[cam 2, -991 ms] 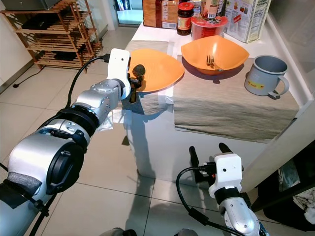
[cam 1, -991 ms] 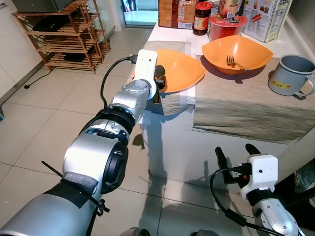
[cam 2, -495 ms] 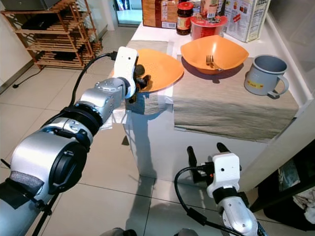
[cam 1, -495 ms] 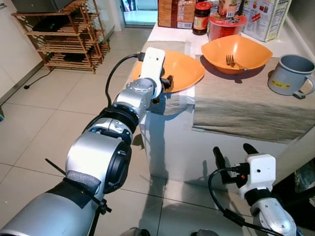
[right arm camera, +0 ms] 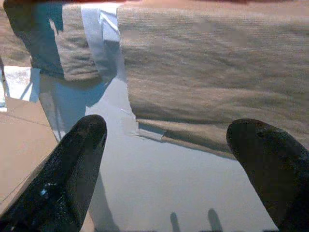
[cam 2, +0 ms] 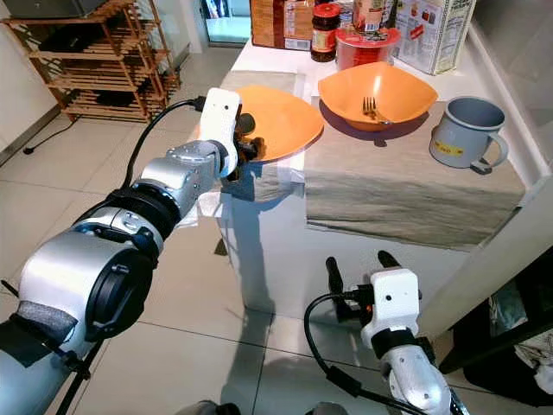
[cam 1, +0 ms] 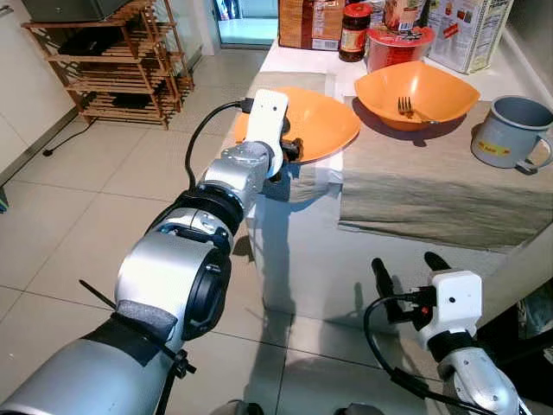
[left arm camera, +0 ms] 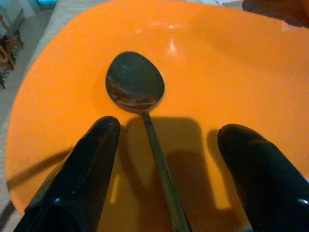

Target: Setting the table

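The spoon's head [left arm camera: 134,81] is round and sloping, so my left gripper should next grab the spoon by its slim straight handle [left arm camera: 157,149] just behind the head.
An orange plate [cam 1: 321,121] lies on a cloth mat at the table's left end. A dark metal spoon [left arm camera: 136,87] rests in it, with its handle running back between my left gripper's fingers. My left gripper [cam 1: 289,149] is at the plate's near-left rim, open, its fingers apart on either side of the handle. An orange bowl [cam 1: 419,91] with a fork [cam 1: 404,106] in it sits to the right, and a grey mug [cam 1: 510,131] stands further right. My right gripper [cam 1: 404,264] hangs open, low in front of the table's front face.
A long beige cloth mat [cam 1: 423,194] drapes over the table's front edge. A jar [cam 1: 352,30], a red tub [cam 1: 399,43] and boxes stand at the back. A wooden rack [cam 1: 112,60] stands across the tiled floor on the left.
My left gripper moved only slightly, staying at the plate's near-left rim. The spoon still lies in the plate. The right arm barely moved.
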Controlling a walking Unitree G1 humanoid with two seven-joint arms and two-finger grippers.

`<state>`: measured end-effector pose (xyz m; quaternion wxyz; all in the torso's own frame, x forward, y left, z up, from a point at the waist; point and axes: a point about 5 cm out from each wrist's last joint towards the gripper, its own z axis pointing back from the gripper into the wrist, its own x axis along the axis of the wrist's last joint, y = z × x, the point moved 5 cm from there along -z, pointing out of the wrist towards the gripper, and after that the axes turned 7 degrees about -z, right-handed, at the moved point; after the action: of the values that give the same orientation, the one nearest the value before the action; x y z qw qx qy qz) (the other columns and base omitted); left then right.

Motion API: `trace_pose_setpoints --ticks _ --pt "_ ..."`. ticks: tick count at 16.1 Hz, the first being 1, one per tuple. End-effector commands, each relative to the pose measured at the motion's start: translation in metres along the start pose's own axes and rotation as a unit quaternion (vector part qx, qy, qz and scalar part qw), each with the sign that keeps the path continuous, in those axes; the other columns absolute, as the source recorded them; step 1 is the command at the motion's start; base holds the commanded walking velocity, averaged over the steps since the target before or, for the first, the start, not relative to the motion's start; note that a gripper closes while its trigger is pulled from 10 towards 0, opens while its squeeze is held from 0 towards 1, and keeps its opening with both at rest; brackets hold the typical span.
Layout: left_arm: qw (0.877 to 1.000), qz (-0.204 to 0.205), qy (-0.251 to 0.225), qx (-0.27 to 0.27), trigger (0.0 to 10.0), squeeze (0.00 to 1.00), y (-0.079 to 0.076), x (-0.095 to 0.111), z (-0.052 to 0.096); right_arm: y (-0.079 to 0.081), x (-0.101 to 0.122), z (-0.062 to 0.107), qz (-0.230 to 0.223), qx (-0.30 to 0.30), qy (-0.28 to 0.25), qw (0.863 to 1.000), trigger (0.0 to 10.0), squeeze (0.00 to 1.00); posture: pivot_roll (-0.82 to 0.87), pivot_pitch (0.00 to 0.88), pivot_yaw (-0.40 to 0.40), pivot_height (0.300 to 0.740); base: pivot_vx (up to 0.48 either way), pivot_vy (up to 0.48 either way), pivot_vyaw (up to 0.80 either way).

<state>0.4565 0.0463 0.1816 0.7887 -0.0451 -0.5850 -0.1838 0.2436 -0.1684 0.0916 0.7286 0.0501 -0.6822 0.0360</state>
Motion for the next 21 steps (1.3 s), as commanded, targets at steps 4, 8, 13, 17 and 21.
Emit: trace_pose_setpoints --ticks 4,8,13,17,21 --pt "1.0 0.01 0.02 -0.004 9.8 0.0 0.001 -0.008 0.0 0.003 0.001 0.002 0.0 0.002 0.004 1.0 10.0 0.0 -0.26 0.064 0.117 0.74 0.0 0.0 0.0" --pt "1.0 -0.015 0.014 -0.009 0.0 0.0 -0.001 -0.004 0.0 0.004 0.001 0.002 -0.001 -0.001 0.005 1.0 10.0 0.0 -0.26 0.068 0.118 0.74 0.0 0.0 0.0" --pt "0.999 -0.045 0.013 -0.008 0.0 0.0 0.0 -0.001 0.0 0.004 0.0 0.002 -0.001 -0.001 0.007 1.0 10.0 0.0 -0.26 0.07 0.119 0.74 0.0 0.0 0.0" --pt "0.999 -0.043 0.013 -0.008 0.0 0.0 0.001 0.0 0.0 0.004 0.0 0.002 -0.001 -0.001 0.008 1.0 10.0 0.0 -0.26 0.074 0.12 0.74 0.0 0.0 0.0" --pt "0.999 -0.046 0.004 -0.012 0.0 0.0 0.0 0.007 0.001 0.003 0.001 0.002 0.0 -0.002 0.009 1.0 10.0 0.0 -0.26 0.075 0.116 0.74 0.0 0.0 0.0"
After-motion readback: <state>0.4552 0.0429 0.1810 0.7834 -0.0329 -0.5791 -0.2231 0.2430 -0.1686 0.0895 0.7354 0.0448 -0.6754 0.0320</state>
